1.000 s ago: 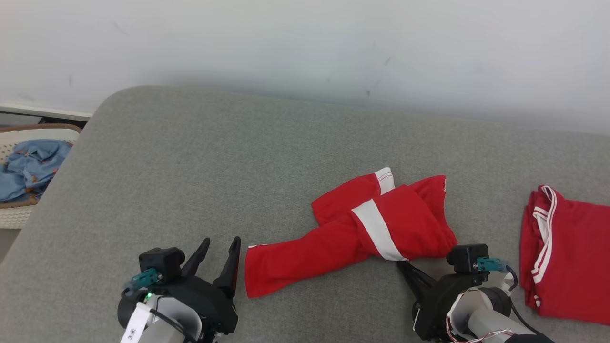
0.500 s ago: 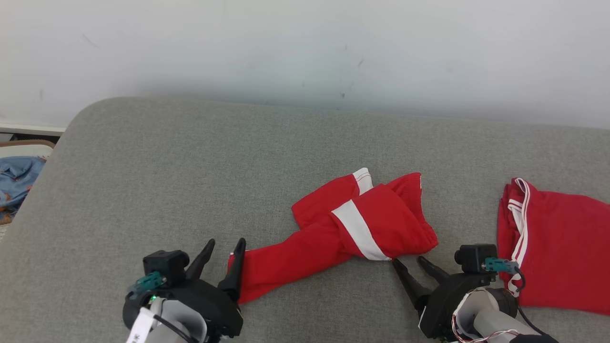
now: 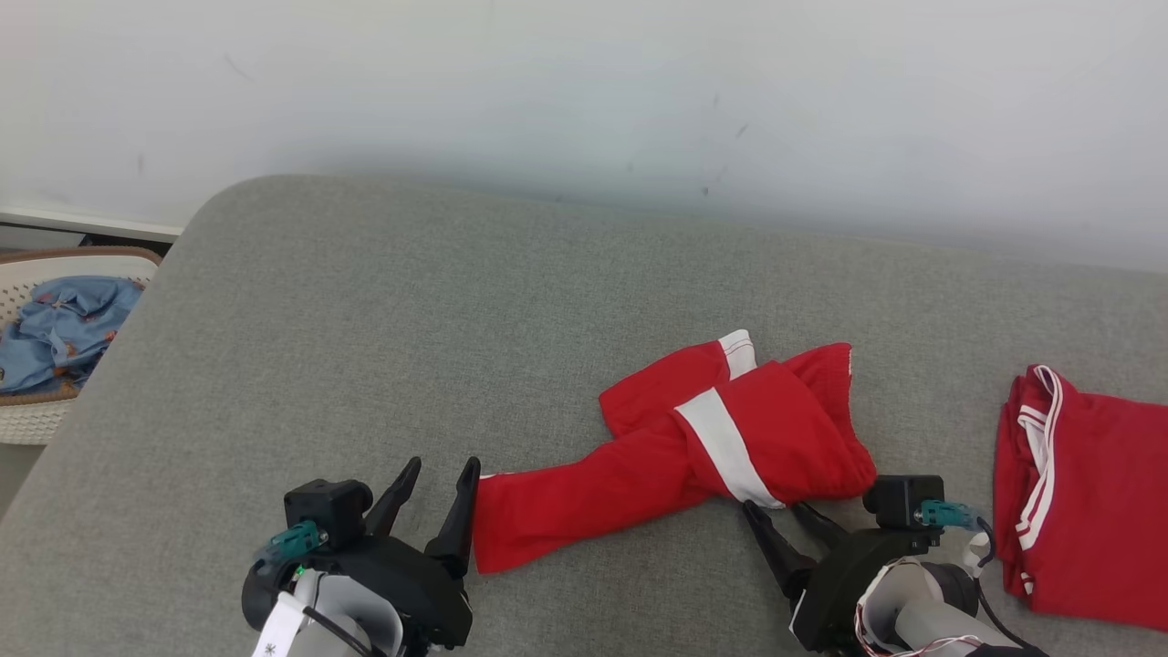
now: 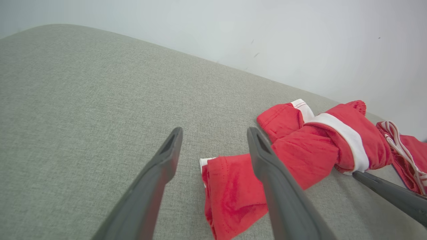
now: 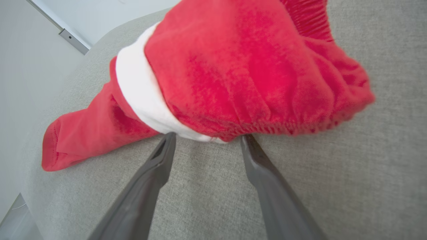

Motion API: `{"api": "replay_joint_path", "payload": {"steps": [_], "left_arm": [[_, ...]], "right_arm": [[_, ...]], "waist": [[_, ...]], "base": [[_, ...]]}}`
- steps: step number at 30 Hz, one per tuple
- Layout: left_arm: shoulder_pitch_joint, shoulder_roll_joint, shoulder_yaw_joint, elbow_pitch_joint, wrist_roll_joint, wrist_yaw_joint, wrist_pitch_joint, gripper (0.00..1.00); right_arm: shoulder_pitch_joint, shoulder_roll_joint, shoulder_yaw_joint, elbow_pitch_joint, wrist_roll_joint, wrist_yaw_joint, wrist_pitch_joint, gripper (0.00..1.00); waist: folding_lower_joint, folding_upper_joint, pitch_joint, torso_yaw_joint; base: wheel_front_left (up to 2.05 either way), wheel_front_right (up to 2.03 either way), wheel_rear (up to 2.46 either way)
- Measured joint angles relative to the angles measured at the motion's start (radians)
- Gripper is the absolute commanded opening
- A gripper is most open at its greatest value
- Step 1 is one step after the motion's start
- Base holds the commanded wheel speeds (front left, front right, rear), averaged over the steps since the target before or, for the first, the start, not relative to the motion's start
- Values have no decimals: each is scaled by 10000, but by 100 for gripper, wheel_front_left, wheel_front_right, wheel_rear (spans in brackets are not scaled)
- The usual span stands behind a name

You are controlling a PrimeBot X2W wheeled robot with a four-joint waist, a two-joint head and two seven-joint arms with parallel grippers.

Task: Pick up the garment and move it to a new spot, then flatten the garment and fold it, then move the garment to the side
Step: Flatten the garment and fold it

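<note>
The robot's right hand should flatten the garment before folding it, so next it should take the crumpled garment (image 3: 657, 449) by its gathered waistband edge (image 3: 783, 495).
A red garment (image 3: 712, 438) with a white stripe lies crumpled on the grey cushion (image 3: 365, 319), one leg stretched toward the lower left. My left gripper (image 3: 444, 465) is open at the end of that leg, its right finger against the hem. In the left wrist view the garment (image 4: 307, 150) lies to the right of that gripper (image 4: 215, 131), and the hem shows between the fingers. My right gripper (image 3: 774, 507) is open with its tips at the gathered waistband. In the right wrist view the tips of the gripper (image 5: 207, 136) touch the edge of the garment (image 5: 240, 66), holding nothing.
A second red garment (image 3: 1086, 511) with white trim lies folded at the cushion's right end. A white basket (image 3: 36, 420) holding blue cloth (image 3: 55, 324) stands off the left edge. A pale wall (image 3: 584, 91) runs behind the cushion.
My right gripper has gone from shut at the garment's waistband to open, letting the cloth go. The head camera swung sideways and back. The left gripper stays open.
</note>
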Motion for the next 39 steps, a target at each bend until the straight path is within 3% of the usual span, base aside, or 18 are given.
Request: {"api": "replay_joint_path", "payload": {"steps": [2,3,5,16,24,33,39], "left_arm": [[37,10,31,-115,0,2,0,100],[40,12,67,-146,0,2,0,100],[40,17,96,-148,0,4,0,100],[69,194,393,-270,-2,94,0,100],[305,447,483,-265,-2,92,0,100],[452,481,481,-359,-2,90,0,100],[453,385,399,-385,2,88,0,100]], "right_arm": [[-66,17,42,61,4,0,2,100],[-128,21,81,73,2,0,4,36],[-165,27,105,96,2,0,2,0],[-431,-213,924,-589,-236,0,-2,0],[-105,-1626,1457,-2474,-253,2,-19,0],[1192,-3129,1551,-4951,932,2,-58,0],[2271,-4148,1649,-5879,1893,2,301,0]], "waist": [[0,0,48,48],[1,0,111,63],[1,1,162,74],[0,0,305,-310],[0,0,89,-873],[0,0,-125,-1798],[0,1,-207,-2366]], "base": [[0,0,0],[0,0,0],[0,0,0],[0,0,0],[0,0,0],[0,0,0],[0,0,0]]}}
